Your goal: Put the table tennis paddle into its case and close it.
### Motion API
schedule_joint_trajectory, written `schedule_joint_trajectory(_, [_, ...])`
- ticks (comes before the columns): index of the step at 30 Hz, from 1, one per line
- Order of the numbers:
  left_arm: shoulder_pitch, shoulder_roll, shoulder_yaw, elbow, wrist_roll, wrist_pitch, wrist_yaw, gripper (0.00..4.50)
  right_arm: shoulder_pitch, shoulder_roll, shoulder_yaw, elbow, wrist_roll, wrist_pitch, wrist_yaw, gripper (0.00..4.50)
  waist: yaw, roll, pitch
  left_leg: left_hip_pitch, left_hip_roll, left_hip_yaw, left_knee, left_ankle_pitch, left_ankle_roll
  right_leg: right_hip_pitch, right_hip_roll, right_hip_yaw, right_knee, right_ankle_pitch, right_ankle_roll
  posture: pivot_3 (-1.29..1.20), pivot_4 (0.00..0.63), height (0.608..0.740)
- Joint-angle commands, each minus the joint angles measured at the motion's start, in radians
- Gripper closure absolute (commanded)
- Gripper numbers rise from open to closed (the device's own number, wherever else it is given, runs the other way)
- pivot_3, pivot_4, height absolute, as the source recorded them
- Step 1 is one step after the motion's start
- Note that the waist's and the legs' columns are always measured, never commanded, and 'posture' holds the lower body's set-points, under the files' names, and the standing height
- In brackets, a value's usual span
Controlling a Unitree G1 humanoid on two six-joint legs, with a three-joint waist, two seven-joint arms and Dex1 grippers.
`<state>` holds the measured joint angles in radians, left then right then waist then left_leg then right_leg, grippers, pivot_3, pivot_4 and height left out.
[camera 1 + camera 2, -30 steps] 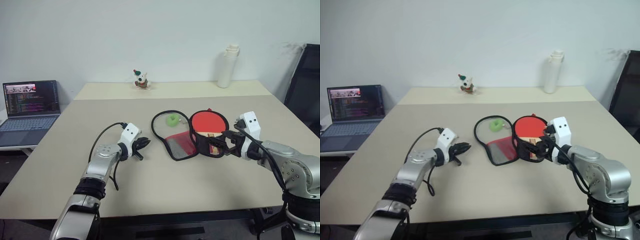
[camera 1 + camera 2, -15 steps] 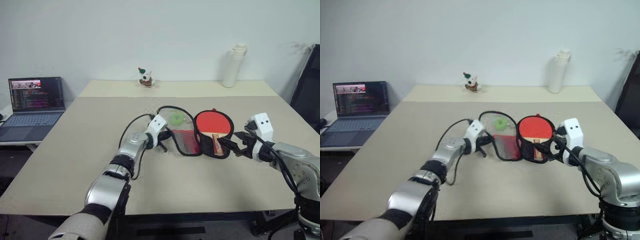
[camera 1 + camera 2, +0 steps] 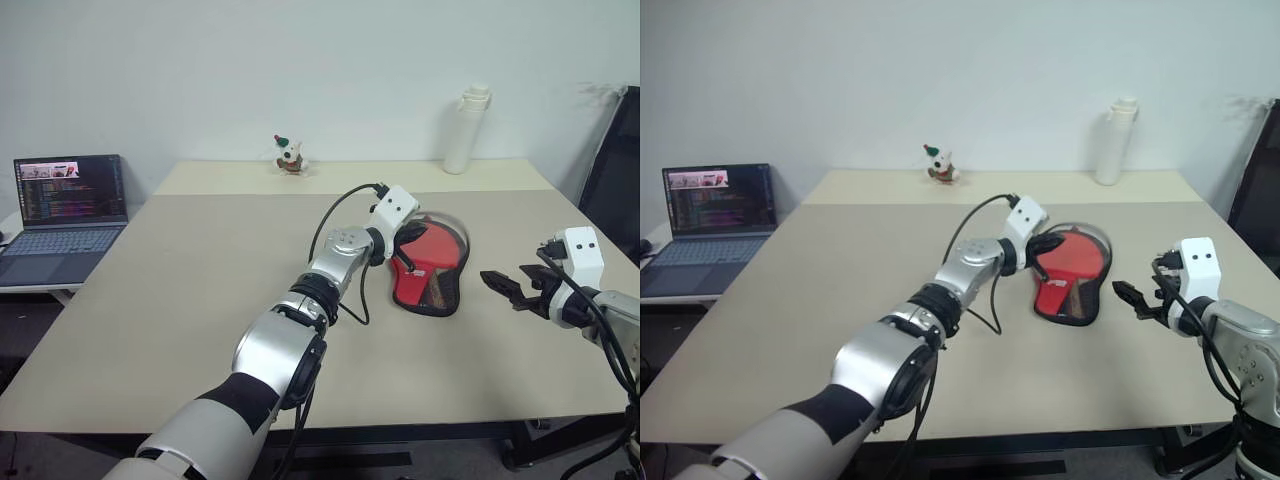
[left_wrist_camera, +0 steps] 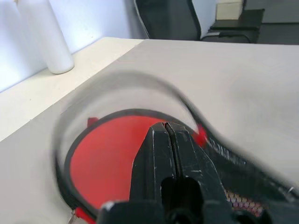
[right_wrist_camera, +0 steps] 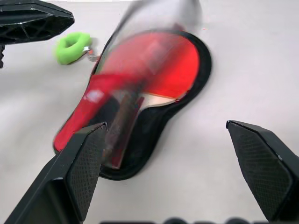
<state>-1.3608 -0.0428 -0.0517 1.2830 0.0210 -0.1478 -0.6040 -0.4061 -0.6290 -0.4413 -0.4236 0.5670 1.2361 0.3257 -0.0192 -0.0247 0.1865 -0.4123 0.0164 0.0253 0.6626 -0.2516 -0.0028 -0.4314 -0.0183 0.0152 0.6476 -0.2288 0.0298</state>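
I will next grab the case's zipper by its green pull tag [image 5: 65, 53] with my right gripper. That will close the case around the paddle [image 5: 176, 70].
The case [image 3: 446, 296] lies right of the table's middle, black-rimmed, with the table tennis paddle [image 3: 438, 246] inside it, red face up. The case's loose flap [image 4: 140, 81] arches over the paddle, blurred. My left gripper [image 3: 407, 240] reaches across from the left and is shut at the flap's edge, its fingers [image 4: 154, 154] pressed together above the red face. Whether it pinches the fabric I cannot tell. The green pull tag [image 5: 72, 46] lies on the table beside the case. My right gripper [image 3: 503, 287] hovers open, to the right of the case and apart from it.
An open laptop [image 3: 65, 200] stands on a side desk at the far left. A white bottle [image 3: 462, 130] and a small toy figure [image 3: 288, 155] stand at the table's back edge. A black chair [image 3: 615, 170] is at the far right.
My left arm swung right and upward across the table, and the case's flap went from lying open on the left to arching over the paddle. My right gripper drew back rightward off the case.
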Motion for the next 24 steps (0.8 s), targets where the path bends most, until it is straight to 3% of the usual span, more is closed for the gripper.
schedule_joint_trajectory(1, [0.035,0.058,0.035,-0.060,-0.022,-0.065,-0.044,4.47,-0.025,-0.007,0.018,0.038,-0.022,-0.063,-0.001,0.00,-0.007,0.000,0.000,0.000,0.000,0.000,0.000,0.000,0.000,0.000,0.000,0.000,0.000,0.000,0.000,0.00,0.150,0.740])
schedule_joint_trajectory(5, [0.173,0.121,0.062,-0.198,-0.068,-0.081,-0.125,4.47,-0.055,-0.004,0.032,0.137,-0.038,-0.127,0.010,0.00,-0.013,0.001,0.000,0.002,0.000,0.000,0.000,0.000,0.000,0.000,0.000,0.002,0.000,0.000,0.000,0.00,0.150,0.740])
schedule_joint_trajectory(8, [0.334,0.172,0.063,-0.419,-0.108,0.002,-0.180,4.47,-0.106,0.000,0.052,0.239,-0.050,-0.165,0.021,0.00,-0.013,0.001,-0.001,0.002,0.001,0.000,0.000,0.000,0.000,0.000,0.000,0.003,0.001,0.003,-0.005,0.00,0.150,0.740])
schedule_joint_trajectory(15, [0.639,0.257,0.119,-1.113,-0.297,0.467,-0.118,4.47,-0.312,0.049,0.171,0.645,-0.122,-0.319,0.087,0.00,-0.010,0.001,0.000,0.002,0.007,0.000,0.002,0.000,0.000,0.000,-0.001,0.004,0.002,0.004,-0.004,0.00,0.150,0.740])
schedule_joint_trajectory(19, [0.698,0.305,0.145,-1.271,-0.345,0.592,-0.071,4.47,-0.378,0.061,0.264,0.868,-0.201,-0.446,0.153,0.00,-0.005,0.001,-0.001,0.002,0.007,0.001,0.002,0.000,0.000,0.002,-0.001,0.002,0.001,0.004,-0.004,0.00,0.150,0.740])
schedule_joint_trajectory(24, [0.720,0.334,0.169,-1.334,-0.376,0.661,-0.023,4.47,-0.429,0.084,0.334,1.083,-0.285,-0.582,0.200,0.00,-0.007,0.001,-0.001,0.003,0.007,0.002,0.002,0.000,0.000,0.003,-0.001,0.002,0.000,0.005,-0.004,0.00,0.150,0.740])
